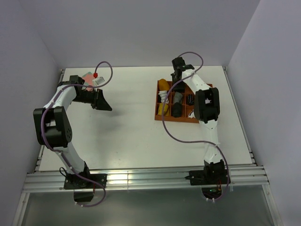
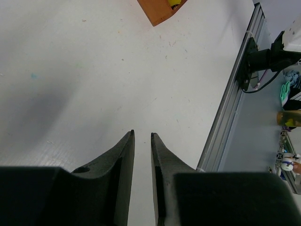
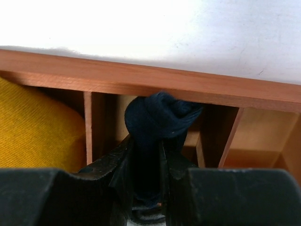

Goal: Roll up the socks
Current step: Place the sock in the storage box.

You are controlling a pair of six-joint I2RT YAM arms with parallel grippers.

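Note:
The dark navy sock hangs between two dividers inside the tray and would end up in that section of the tray, so the right gripper needs to open now.
My right gripper (image 3: 146,141) is shut on the dark navy sock (image 3: 157,115), bunched into a knot between the fingers, just above a compartment of the orange wooden tray (image 3: 188,84). The mustard-orange sock (image 3: 37,127) lies in the tray compartment to the left. In the top view the right gripper (image 1: 177,77) hangs over the far end of the tray (image 1: 160,117), with the mustard sock (image 1: 163,85) beside it. My left gripper (image 2: 142,134) is empty, its jaws a narrow gap apart, well up over bare table at the left (image 1: 107,107).
Other rolled socks, a white one (image 1: 164,96) and dark ones (image 1: 176,109), sit in the tray. A pink-and-green cloth (image 1: 88,77) lies at the far left behind the left arm. A metal rail (image 2: 230,108) runs along the table's near edge. White walls enclose the table.

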